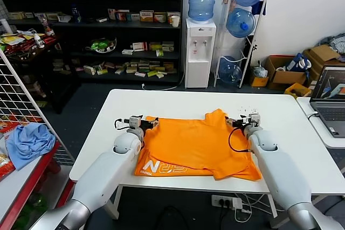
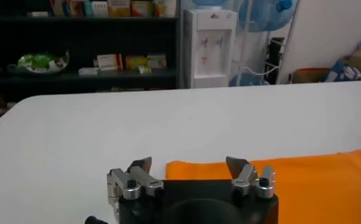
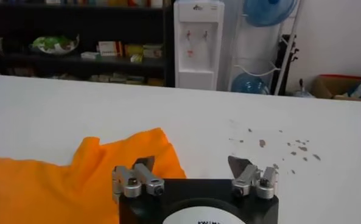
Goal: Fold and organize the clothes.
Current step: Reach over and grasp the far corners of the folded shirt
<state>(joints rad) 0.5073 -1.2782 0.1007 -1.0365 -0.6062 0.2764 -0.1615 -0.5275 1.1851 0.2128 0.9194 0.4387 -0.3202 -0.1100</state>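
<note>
My left gripper will fold the T-shirt, so next it will grab the orange T-shirt by its flat folded corner.
The orange T-shirt lies partly folded on the white table, with white lettering showing at its near left edge. My left gripper is open at the shirt's far left corner; in the left wrist view the shirt's edge lies between and beyond the fingers. My right gripper is open just past the shirt's far right corner; in the right wrist view the bunched orange cloth lies by one finger. Neither gripper holds cloth.
A laptop sits on a side table at the right. A light blue cloth lies on a rack at the left. Shelves, a water dispenser and boxes stand behind the table. Dark specks mark the tabletop near my right gripper.
</note>
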